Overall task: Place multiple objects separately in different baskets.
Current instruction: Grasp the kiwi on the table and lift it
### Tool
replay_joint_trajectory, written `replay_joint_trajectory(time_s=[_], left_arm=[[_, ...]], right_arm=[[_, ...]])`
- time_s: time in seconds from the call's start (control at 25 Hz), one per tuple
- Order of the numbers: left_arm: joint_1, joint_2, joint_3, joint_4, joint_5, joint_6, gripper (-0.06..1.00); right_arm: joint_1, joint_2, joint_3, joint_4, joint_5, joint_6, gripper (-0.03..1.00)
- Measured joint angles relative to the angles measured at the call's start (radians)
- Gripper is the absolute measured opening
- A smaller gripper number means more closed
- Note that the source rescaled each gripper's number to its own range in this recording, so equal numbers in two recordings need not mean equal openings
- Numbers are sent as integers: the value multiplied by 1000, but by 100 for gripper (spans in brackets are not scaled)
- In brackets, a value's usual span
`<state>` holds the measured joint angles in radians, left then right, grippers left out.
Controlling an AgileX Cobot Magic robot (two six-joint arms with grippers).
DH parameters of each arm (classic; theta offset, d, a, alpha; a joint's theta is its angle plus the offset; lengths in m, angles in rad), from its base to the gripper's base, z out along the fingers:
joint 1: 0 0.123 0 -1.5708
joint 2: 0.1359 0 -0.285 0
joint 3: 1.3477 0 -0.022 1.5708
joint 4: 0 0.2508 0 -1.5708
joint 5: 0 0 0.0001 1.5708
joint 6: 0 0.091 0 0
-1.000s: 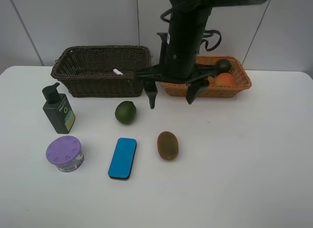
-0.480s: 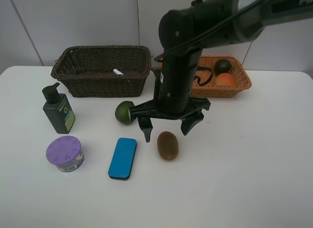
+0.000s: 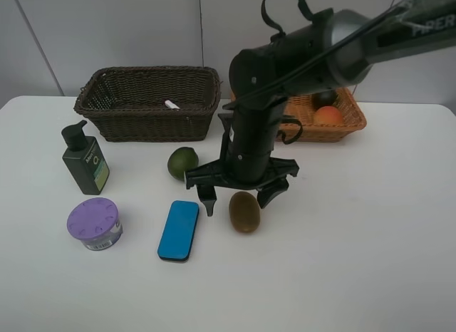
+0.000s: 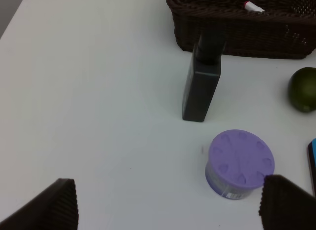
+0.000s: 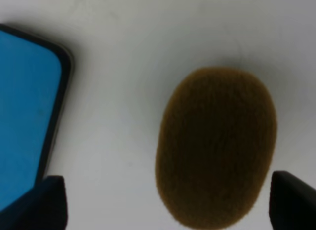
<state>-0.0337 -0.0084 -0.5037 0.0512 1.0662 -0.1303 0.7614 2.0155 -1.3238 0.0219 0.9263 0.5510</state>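
Note:
My fingers are above the brown kiwi's sides, so it is too early to close and closing now would miss. My right gripper lowers first, then closes on the kiwi.
My right gripper (image 3: 237,201) is open and hangs low over the brown kiwi (image 3: 244,212), one finger on each side of it. In the right wrist view the kiwi (image 5: 217,146) lies between the open gripper (image 5: 169,205), with the blue eraser (image 5: 24,116) beside it. The lime (image 3: 182,162), eraser (image 3: 178,230), purple-lidded tub (image 3: 94,223) and pump bottle (image 3: 85,161) are on the table. The marker (image 3: 172,104) lies in the dark brown basket (image 3: 146,122). The peach (image 3: 328,116) and mangosteen (image 3: 326,98) are in the light orange basket (image 3: 353,124). My left gripper (image 4: 170,210) is open and empty, above the table near the tub (image 4: 240,163) and bottle (image 4: 201,87).
The white table (image 3: 356,239) has bare room at the right and front. The right arm (image 3: 260,111) crosses in front of the orange basket's left part. A grey wall stands behind the baskets. The lime (image 4: 303,89) and dark basket (image 4: 247,32) show in the left wrist view.
My open right gripper has moved from in front of the orange basket forward and down until it is over the kiwi. The objects on the table have not moved.

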Motion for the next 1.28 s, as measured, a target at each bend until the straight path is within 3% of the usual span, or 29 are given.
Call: replay_joint_trajectory(time_s=[1.28], left_arm=[[0,0,0,0,0,0,97]], right_arm=[[-57,64,0,-22,-47,53,98]])
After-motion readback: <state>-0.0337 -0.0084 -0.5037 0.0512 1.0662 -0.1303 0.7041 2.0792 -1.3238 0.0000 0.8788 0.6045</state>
